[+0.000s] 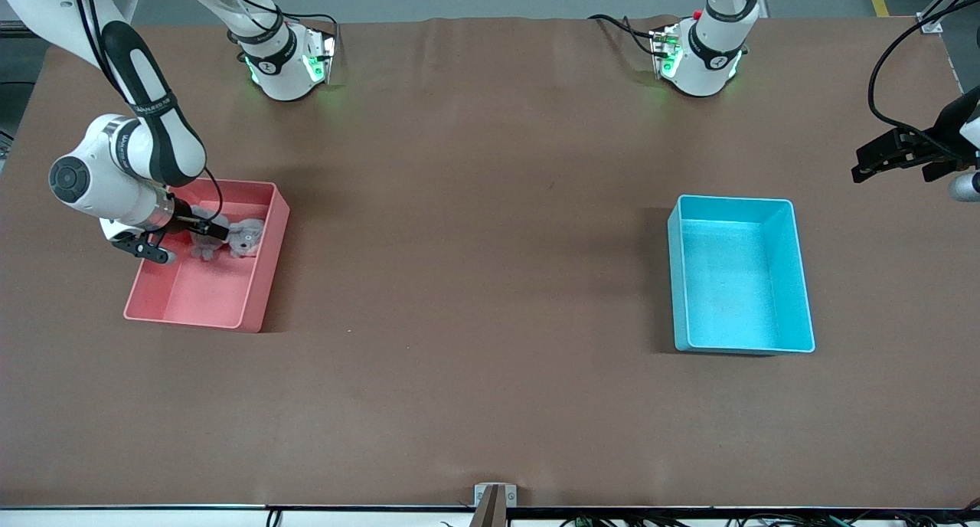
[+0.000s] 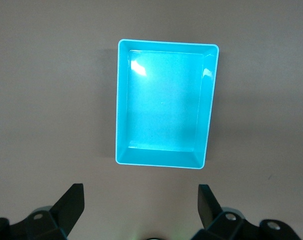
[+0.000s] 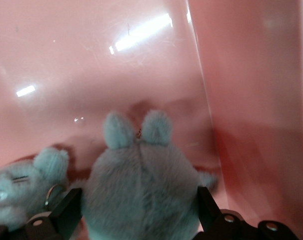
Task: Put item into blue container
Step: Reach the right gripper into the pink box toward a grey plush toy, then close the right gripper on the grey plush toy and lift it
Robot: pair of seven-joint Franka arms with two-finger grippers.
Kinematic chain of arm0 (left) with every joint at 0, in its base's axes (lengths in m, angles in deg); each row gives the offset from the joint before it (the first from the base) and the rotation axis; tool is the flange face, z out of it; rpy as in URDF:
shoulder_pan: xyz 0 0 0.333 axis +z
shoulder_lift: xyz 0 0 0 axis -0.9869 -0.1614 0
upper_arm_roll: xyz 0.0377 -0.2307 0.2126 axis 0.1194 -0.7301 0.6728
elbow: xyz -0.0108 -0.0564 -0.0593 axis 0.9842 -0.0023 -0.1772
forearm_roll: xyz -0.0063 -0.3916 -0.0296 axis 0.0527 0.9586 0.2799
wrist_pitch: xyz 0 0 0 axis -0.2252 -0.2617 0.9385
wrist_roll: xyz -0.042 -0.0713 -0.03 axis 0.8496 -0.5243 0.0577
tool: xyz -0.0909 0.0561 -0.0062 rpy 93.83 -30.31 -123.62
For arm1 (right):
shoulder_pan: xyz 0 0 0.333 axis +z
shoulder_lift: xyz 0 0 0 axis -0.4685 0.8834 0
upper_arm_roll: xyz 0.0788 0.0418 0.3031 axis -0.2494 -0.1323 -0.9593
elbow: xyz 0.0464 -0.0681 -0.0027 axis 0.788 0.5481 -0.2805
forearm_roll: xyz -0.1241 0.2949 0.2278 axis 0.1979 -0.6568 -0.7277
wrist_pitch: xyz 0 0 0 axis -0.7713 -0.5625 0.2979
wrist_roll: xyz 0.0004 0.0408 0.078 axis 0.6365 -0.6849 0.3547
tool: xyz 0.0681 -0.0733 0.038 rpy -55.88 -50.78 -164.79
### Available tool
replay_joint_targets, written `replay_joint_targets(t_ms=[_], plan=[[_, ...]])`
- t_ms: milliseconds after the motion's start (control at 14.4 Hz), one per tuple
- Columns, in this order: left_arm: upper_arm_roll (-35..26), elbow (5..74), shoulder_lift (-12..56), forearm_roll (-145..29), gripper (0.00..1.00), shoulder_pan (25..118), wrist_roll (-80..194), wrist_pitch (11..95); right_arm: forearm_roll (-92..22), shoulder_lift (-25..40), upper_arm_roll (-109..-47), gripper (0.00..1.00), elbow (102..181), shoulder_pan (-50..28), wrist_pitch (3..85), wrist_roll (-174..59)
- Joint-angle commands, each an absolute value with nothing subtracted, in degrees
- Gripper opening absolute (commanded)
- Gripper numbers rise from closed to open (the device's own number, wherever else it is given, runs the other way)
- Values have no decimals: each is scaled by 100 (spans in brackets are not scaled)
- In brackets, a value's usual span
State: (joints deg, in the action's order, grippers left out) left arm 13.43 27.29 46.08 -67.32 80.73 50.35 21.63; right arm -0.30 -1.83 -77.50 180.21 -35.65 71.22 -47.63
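Note:
The robot's right gripper will take hold of the grey plush by its furry body (image 3: 141, 195) next, and then put it into the blue container.
Two grey plush toys lie in the pink bin (image 1: 207, 297) at the right arm's end of the table. My right gripper (image 1: 213, 228) is down inside that bin, open, its fingers (image 3: 71, 210) standing on either side of one plush (image 3: 141, 195), seen from its back with two ears up. The second plush (image 1: 246, 237) lies beside it, face showing (image 3: 16, 192). The blue container (image 1: 735, 289) stands empty at the left arm's end. My left gripper (image 1: 864, 171) hangs open and empty above the bare table beside the blue container (image 2: 161, 110).
The pink bin's upright wall (image 3: 251, 100) rises close beside the right gripper. Brown table (image 1: 475, 282) stretches between the two bins. Both arm bases stand along the table's edge farthest from the front camera.

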Motion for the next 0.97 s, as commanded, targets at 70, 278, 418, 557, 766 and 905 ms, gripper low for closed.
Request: replay_joint_targets(t_ms=[70,278,418,557,766,905], plan=[[1333,2701,4648,-6703,100,8089,4995,2173,-103,-76,-7821,100,18098,-3655,7231,-4709],[1333,2701,4648,-6712,100,8089,4995,2173,-103,-75,-7821,87,18098,-3629,7100,-4491],[1333,2701,4648,-6712,100,8089,4995,2173,-103,-84,-7821,79,18090,-3611,7003,-4437],[1333,2701,4648,-6712,100,8089,4995,2173,-103,-75,-7830,67,18090,-3611,6994,-4437],[1333,2701,4648,-6712,100,8089,4995,2173,-103,-84,-7830,52,18063,-3603,6906,-4437],[1333,2701,4648,-6712,100,8089,4995,2173,-103,-93,-7838,36,18037,-3611,6862,-4437]])
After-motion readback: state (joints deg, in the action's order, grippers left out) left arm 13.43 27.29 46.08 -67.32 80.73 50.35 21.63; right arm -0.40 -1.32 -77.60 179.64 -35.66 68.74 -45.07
